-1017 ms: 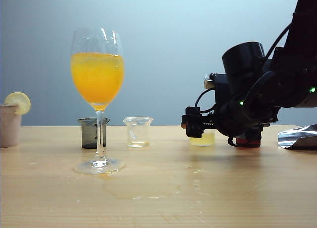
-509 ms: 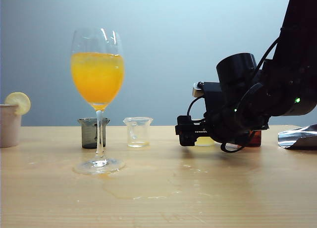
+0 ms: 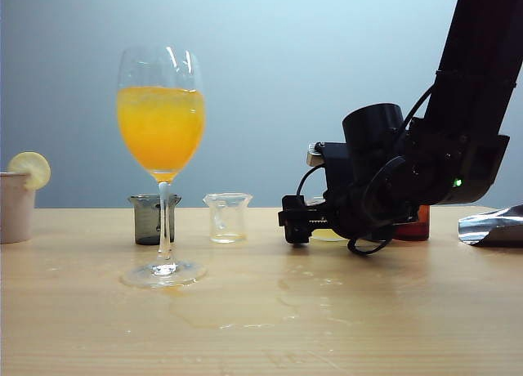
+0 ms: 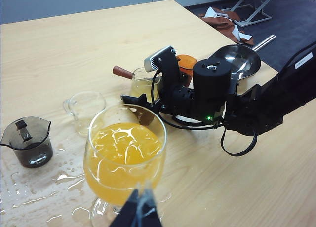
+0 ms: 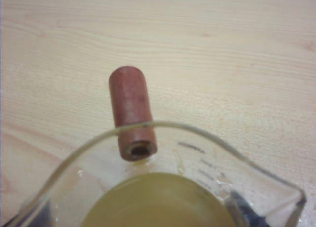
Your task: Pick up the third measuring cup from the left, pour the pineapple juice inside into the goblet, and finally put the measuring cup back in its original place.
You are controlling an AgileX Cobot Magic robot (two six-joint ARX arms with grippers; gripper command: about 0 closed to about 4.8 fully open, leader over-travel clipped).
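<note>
In the right wrist view, my right gripper's fingers are on either side of the third measuring cup point(image 5: 207, 153) below its clear rim. They would catch it, so it is time to close now.
The third measuring cup point(image 5: 207, 153), clear with a brown stub handle point(image 5: 129, 108), holds pale pineapple juice point(image 5: 158, 202). My right gripper point(image 5: 133, 213) is open, with one dark finger on each side of the cup. In the exterior view that gripper point(image 3: 296, 221) sits low at centre right and hides most of the cup point(image 3: 325, 231). The goblet point(image 3: 161, 123) stands at the left, its bowl holding vivid orange drink. Above its near side, my left gripper point(image 4: 139, 212) has its fingers shut to a point, with nothing held. It does not show in the exterior view.
A dark grey cup point(image 3: 154, 219) stands behind the goblet's stem, and a clear flared cup point(image 3: 227, 217) stands between goblet and gripper. An amber cup point(image 3: 415, 226) is behind the right arm, with a shiny metal pan point(image 3: 492, 227) beyond it. A pink cup with a lemon slice point(image 3: 16, 204) is far left. The wood around the goblet is wet.
My right gripper has moved left and lower, sliding around the third measuring cup and hiding more of it. The goblet and the other cups have stayed put.
</note>
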